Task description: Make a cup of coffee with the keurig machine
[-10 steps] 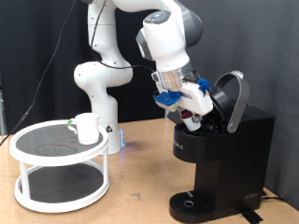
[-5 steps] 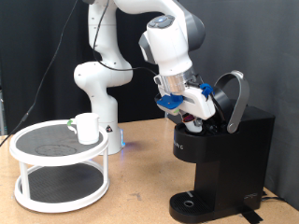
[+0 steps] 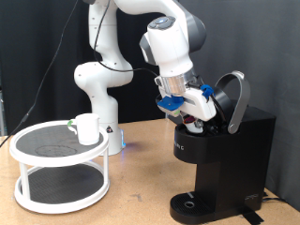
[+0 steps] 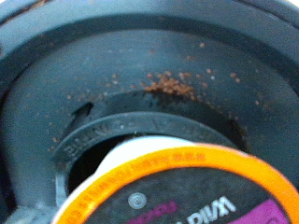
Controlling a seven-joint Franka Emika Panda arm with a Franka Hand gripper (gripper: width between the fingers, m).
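Observation:
The pod's white side stands inside the dark chamber's ring and the pod would rest there, so I need to open my gripper.
The black keurig machine stands at the exterior view's right with its rounded lid raised. My gripper reaches down into the open top, just under the lid. The wrist view is filled by the dark round pod chamber, speckled with brown grounds. A pod with an orange rim and white side sits close to the camera over the chamber. No fingers show in the wrist view. The white cup stands on the top tier of a round rack at the exterior view's left, far from the gripper.
The white two-tier round rack with dark mesh shelves sits on the wooden table at the exterior view's left. A small green patch shows on the cup's handle. The robot base is behind the rack. The machine's drip base is bare.
The arm has shifted slightly towards the machine's open top since a second ago. It has held still over the last half second. The cup and the rack have not moved.

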